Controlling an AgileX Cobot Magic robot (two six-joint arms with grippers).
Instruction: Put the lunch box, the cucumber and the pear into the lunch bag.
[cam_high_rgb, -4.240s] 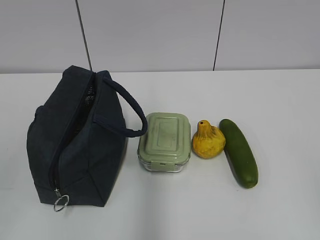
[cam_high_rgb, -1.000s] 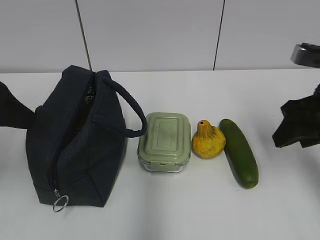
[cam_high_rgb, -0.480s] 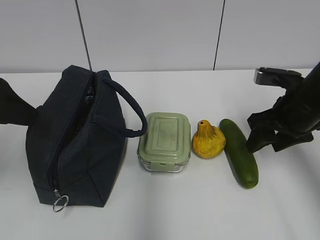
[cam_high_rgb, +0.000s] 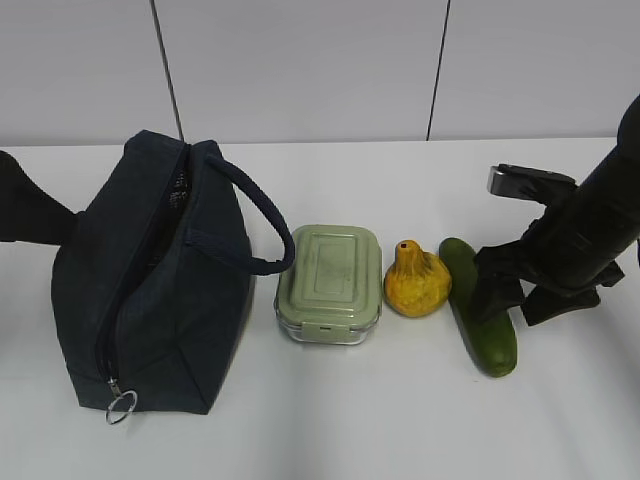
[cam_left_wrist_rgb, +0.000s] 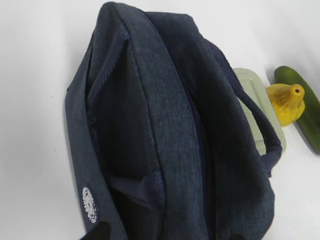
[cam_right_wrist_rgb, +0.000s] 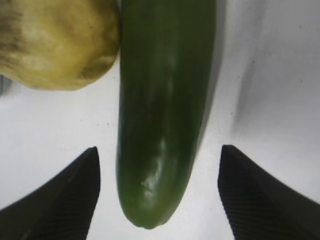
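Observation:
The pear (cam_high_rgb: 417, 281) rests against one half of the cucumber. Next, my right gripper grabs the cucumber by its free half (cam_high_rgb: 490, 338), where both sides are open.
The navy lunch bag (cam_high_rgb: 150, 290) stands at the left, with a dark gap along its top zip. The sage-lidded lunch box (cam_high_rgb: 330, 283), the yellow pear (cam_high_rgb: 417, 281) and the dark green cucumber (cam_high_rgb: 478, 300) lie in a row to its right. My right gripper (cam_high_rgb: 515, 300) is open and straddles the cucumber's near half. In the right wrist view the cucumber (cam_right_wrist_rgb: 162, 110) lies between the two fingertips (cam_right_wrist_rgb: 75, 195), untouched, with the pear (cam_right_wrist_rgb: 55, 40) against it. My left arm (cam_high_rgb: 25, 215) is to the left of the bag. My left gripper (cam_left_wrist_rgb: 165, 237) is just above the bag (cam_left_wrist_rgb: 165, 125), and only its fingertips show.
The white table (cam_high_rgb: 400, 420) carries everything, and a grey panelled wall stands behind it. The bag's loop handle (cam_high_rgb: 255, 215) arches toward the lunch box. A metal ring pull (cam_high_rgb: 121, 404) hangs at the bag's near end.
My right arm has come in from the right and lowered, and its open fingers now straddle the cucumber. The left arm has come in from the left. The objects have not moved.

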